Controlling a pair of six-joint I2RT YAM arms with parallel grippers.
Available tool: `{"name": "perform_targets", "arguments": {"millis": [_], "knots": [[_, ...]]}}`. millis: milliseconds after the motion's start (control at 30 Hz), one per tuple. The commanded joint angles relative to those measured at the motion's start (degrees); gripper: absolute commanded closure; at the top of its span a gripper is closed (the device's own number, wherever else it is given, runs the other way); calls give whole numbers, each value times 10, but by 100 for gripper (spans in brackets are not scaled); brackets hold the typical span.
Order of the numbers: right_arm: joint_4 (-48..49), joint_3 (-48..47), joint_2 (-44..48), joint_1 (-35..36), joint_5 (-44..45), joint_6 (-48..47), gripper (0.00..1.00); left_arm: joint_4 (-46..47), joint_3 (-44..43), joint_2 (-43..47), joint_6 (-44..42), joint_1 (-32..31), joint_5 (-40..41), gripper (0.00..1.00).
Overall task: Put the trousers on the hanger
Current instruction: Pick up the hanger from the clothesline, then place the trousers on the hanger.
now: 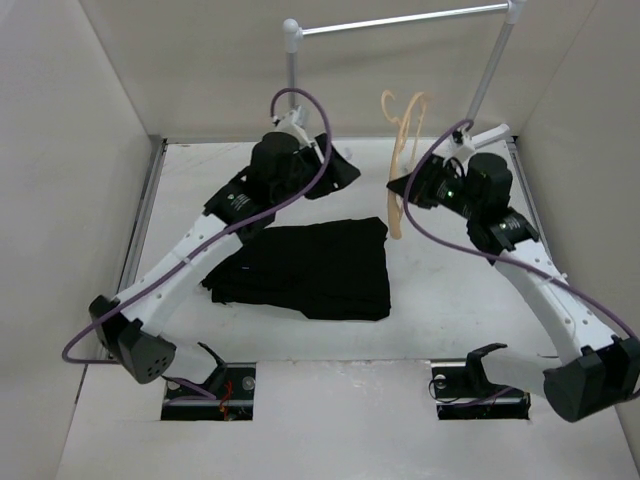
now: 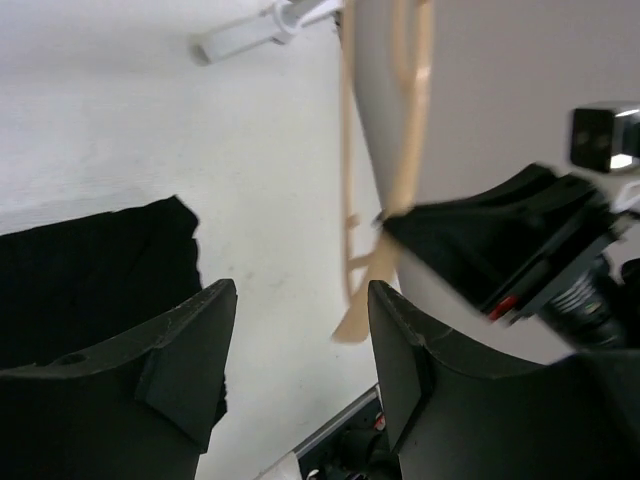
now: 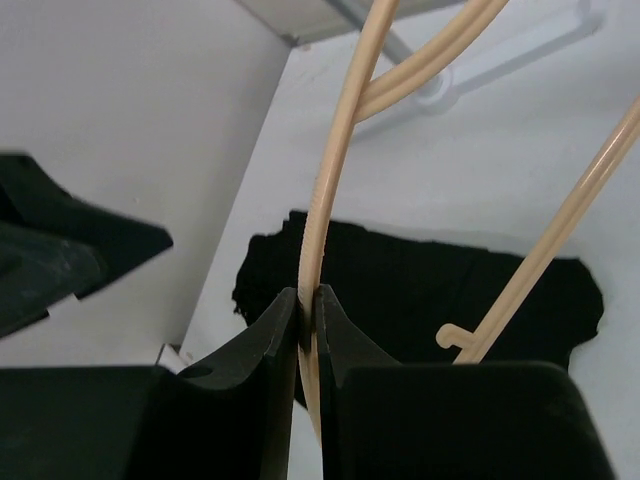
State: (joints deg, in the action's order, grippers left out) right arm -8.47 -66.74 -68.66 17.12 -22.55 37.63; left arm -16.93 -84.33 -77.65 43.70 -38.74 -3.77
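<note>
The hanger's other bar should stay empty for the trousers [image 1: 310,265], so my left gripper will next grab the hanger by its thin arm [image 1: 402,136] beside its curved branch.
The black trousers [image 1: 310,265] lie folded flat on the table's middle; they also show in the left wrist view [image 2: 90,270] and the right wrist view [image 3: 420,290]. The tan plastic hanger [image 1: 397,212] hangs upright above the table, just right of the trousers' far right corner. My right gripper [image 1: 396,186] is shut on one thin arm of the hanger [image 3: 335,170], with the jaws pinching it [image 3: 308,310]. My left gripper [image 1: 345,172] is open and empty [image 2: 300,350], hovering beyond the trousers' far edge, left of the hanger [image 2: 410,130].
A white-and-silver garment rail [image 1: 400,20] stands at the back, its post foot visible in the left wrist view [image 2: 250,35]. Pale walls close in the table on the left, right and back. Two black mounts sit at the near edge [image 1: 480,385].
</note>
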Motion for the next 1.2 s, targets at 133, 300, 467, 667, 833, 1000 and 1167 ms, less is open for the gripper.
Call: {"name": "perform_targets", "arguments": {"millis": [133, 300, 467, 667, 833, 1000, 1167], "knots": [[29, 144, 108, 55, 45, -7, 84, -6, -87, -97, -54, -82, 29, 48], [26, 217, 164, 85, 62, 12, 84, -6, -91, -145, -51, -122, 44, 48], [24, 264, 203, 98, 65, 25, 84, -14, -92, -187, -53, -147, 97, 52], [12, 294, 236, 103, 65, 26, 84, -14, -115, -230, -53, -163, 142, 63], [-1, 313, 263, 104, 64, 30, 84, -7, -123, -255, -48, -177, 161, 79], [-36, 330, 294, 102, 64, 30, 80, 25, -88, -245, -15, -185, 172, 96], [-121, 320, 331, 89, 82, 39, 57, 84, 6, -201, 65, -195, 196, 100]]}}
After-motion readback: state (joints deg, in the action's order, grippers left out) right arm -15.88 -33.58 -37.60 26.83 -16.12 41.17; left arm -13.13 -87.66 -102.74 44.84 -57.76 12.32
